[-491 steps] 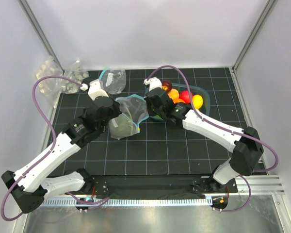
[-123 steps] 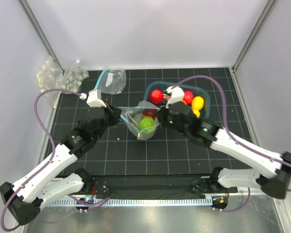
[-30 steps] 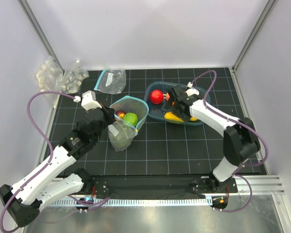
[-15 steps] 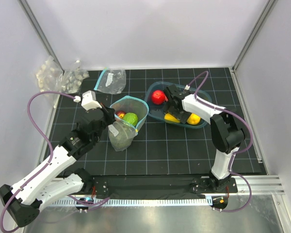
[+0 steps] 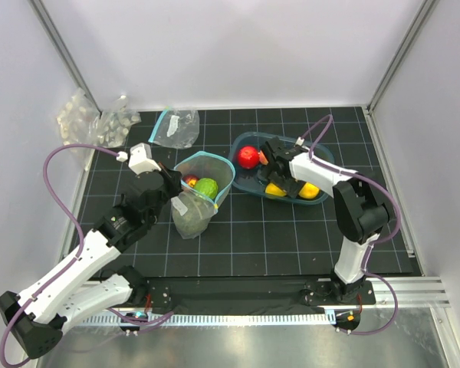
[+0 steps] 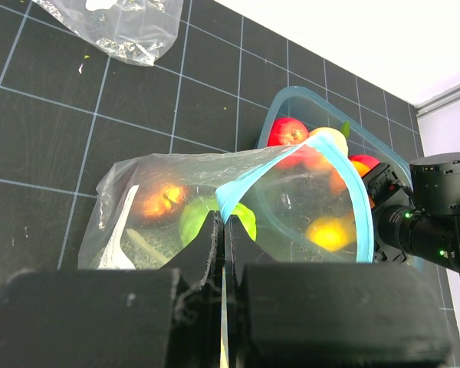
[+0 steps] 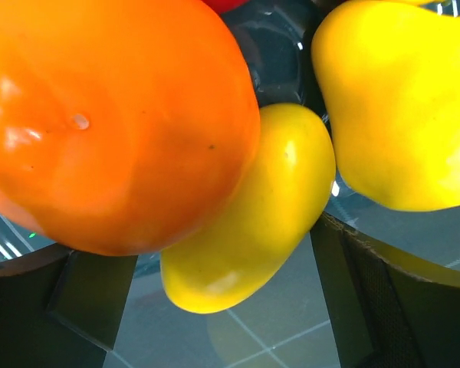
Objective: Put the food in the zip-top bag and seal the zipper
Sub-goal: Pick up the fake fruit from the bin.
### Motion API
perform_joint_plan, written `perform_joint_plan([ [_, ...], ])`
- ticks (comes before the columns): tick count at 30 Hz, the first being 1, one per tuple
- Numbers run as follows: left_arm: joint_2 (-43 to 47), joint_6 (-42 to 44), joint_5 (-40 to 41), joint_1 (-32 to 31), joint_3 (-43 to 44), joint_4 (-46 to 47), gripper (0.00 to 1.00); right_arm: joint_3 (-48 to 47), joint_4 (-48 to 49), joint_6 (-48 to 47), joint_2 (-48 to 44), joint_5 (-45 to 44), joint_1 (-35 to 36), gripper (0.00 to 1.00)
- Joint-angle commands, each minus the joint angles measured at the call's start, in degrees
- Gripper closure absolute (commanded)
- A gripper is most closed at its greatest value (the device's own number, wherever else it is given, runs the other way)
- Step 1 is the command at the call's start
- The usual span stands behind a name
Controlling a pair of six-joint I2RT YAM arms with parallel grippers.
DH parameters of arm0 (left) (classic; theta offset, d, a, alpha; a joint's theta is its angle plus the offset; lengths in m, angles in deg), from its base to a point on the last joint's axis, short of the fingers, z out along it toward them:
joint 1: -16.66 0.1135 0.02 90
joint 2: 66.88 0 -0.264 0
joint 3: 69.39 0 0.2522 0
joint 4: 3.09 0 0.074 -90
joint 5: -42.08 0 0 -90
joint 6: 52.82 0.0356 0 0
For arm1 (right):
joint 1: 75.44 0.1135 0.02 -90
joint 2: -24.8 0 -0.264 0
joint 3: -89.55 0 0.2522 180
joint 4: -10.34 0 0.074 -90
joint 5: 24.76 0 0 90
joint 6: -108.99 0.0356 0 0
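Observation:
The long yellow mango's ends need to stay free to go into the bag's opening, so my right gripper should grab the mango across its narrow middle.
The clear zip-top bag stands open on the black mat, its teal zipper ringing the mouth. Inside lie a green ball, a red-orange fruit and a dull-green melon. My left gripper is shut on the bag's near rim. My right gripper is down in the teal bin, open, its fingers either side of a long yellow mango. An orange and a lemon crowd it. A red ball lies at the bin's left end.
Another clear bag with a teal strip lies flat at the back of the mat. Packs of white lumps sit against the left wall. White walls close in the mat on three sides.
My right gripper has shifted a little left and sunk among the fruit in the bin, and the yellow fruits have shifted. The left gripper and the bag have not moved.

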Motion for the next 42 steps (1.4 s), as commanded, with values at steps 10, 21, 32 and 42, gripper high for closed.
perform_joint_plan([
  [10, 0.65, -0.16, -0.08, 0.11, -0.02, 3.60, 1.00, -1.75, -1.98, 0.77, -0.43, -4.48, -1.38, 0.30],
  [21, 0.30, -0.25, -0.61, 0.19, -0.02, 3.77, 1.00, 10.48, 3.73, 6.04, -20.74, -8.00, -0.94, 0.31],
  [32, -0.31, -0.33, -1.75, 0.11, 0.07, 4.04, 1.00, 14.87, 13.29, -6.23, -29.34, -6.43, -0.67, 0.51],
  [42, -1.72, 1.68, -11.14, 0.11, -0.11, 8.69, 1.00, 34.02, 53.52, -26.91, -46.22, 23.15, 0.38, 0.53],
])
